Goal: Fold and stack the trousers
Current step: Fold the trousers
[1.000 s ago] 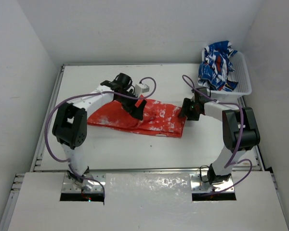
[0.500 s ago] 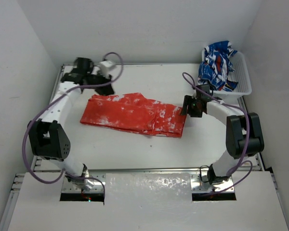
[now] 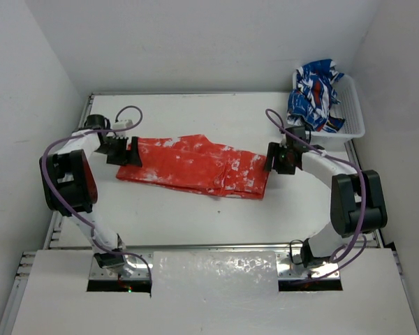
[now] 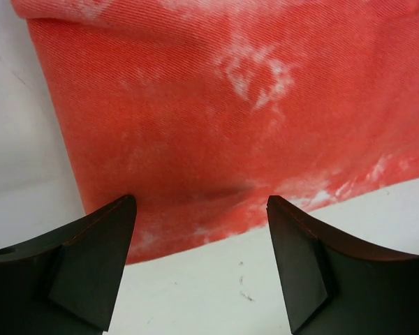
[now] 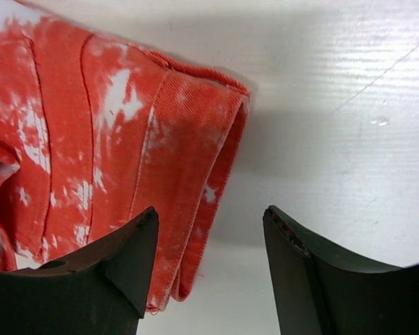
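The trousers' end [image 3: 132, 156] [image 4: 193, 236] opposite the folded hem needs to be folded over toward the hem, so my left gripper will grip it there next.
The red-orange trousers [image 3: 195, 166] with white speckles lie folded lengthwise across the middle of the table. My left gripper [image 3: 134, 152] is open at their left end; in the left wrist view [image 4: 199, 230] its fingers straddle the cloth's edge [image 4: 216, 132] just above the table. My right gripper [image 3: 271, 158] is open at their right end; in the right wrist view [image 5: 209, 237] the folded hem [image 5: 188, 181] lies between the fingers, nearer the left one. Neither gripper holds anything.
A white basket [image 3: 355, 112] at the back right holds a blue, white and red patterned garment [image 3: 314, 94]. White walls close in the table on the left, back and right. Purple cables loop off both arms.
My left arm has swung from over the trousers' middle out to the back left, then down to the trousers' left end. The cloth now lies flatter and longer. The right gripper has barely moved.
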### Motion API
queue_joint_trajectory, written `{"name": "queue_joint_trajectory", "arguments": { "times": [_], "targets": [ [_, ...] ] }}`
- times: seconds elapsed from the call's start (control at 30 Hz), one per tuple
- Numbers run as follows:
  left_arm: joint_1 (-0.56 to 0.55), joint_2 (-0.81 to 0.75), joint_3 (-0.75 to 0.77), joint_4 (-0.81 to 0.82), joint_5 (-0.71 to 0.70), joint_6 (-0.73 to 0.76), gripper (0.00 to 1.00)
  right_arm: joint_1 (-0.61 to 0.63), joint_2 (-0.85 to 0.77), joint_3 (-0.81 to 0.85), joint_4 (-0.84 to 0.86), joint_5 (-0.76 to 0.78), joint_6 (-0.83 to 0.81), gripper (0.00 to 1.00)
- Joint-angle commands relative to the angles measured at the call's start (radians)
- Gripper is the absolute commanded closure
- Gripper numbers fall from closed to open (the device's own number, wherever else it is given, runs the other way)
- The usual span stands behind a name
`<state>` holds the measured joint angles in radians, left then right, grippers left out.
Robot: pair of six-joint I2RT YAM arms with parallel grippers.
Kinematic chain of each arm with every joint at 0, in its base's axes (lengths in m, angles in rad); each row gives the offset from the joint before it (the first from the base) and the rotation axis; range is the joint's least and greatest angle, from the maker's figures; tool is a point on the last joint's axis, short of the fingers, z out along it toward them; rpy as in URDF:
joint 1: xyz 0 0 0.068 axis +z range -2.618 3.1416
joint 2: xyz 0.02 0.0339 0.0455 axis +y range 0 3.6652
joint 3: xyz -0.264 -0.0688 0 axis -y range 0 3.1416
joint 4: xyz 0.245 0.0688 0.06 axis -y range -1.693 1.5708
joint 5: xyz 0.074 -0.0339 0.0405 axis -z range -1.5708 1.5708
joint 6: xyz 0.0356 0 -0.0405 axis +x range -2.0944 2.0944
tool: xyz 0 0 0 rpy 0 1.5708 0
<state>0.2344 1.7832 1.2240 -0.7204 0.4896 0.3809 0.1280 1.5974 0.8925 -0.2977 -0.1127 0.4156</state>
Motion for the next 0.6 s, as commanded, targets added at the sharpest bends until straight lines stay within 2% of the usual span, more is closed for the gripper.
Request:
{"name": "queue_joint_trajectory", "arguments": {
  "times": [0.0, 0.13, 0.2, 0.4, 0.47, 0.5, 0.57],
  "targets": [
    [0.013, 0.021, -0.001, 0.078, 0.012, -0.025, 0.26, 0.007, -0.03, -0.033, 0.035, -0.03, 0.017, 0.4],
    [0.014, 0.073, -0.006, 0.117, -0.109, -0.04, 0.26, 0.007, -0.014, -0.047, 0.043, -0.042, 0.026, 0.41],
    [0.019, 0.074, 0.002, 0.136, -0.123, -0.043, 0.26, 0.007, -0.005, -0.053, 0.045, -0.047, 0.025, 0.41],
    [0.022, -0.031, 0.107, 0.016, 0.07, 0.012, 0.27, 0.007, 0.016, -0.061, 0.045, -0.051, 0.02, 0.41],
    [0.022, -0.08, 0.13, 0.015, 0.049, 0.027, 0.27, 0.007, 0.021, -0.06, 0.043, -0.048, 0.017, 0.41],
    [0.022, -0.088, 0.129, 0.025, -0.009, 0.027, 0.25, 0.007, 0.022, -0.06, 0.042, -0.047, 0.015, 0.41],
    [0.023, -0.064, 0.106, 0.059, -0.064, 0.042, 0.23, 0.007, 0.029, -0.055, 0.04, -0.045, 0.012, 0.41]
  ]
}}
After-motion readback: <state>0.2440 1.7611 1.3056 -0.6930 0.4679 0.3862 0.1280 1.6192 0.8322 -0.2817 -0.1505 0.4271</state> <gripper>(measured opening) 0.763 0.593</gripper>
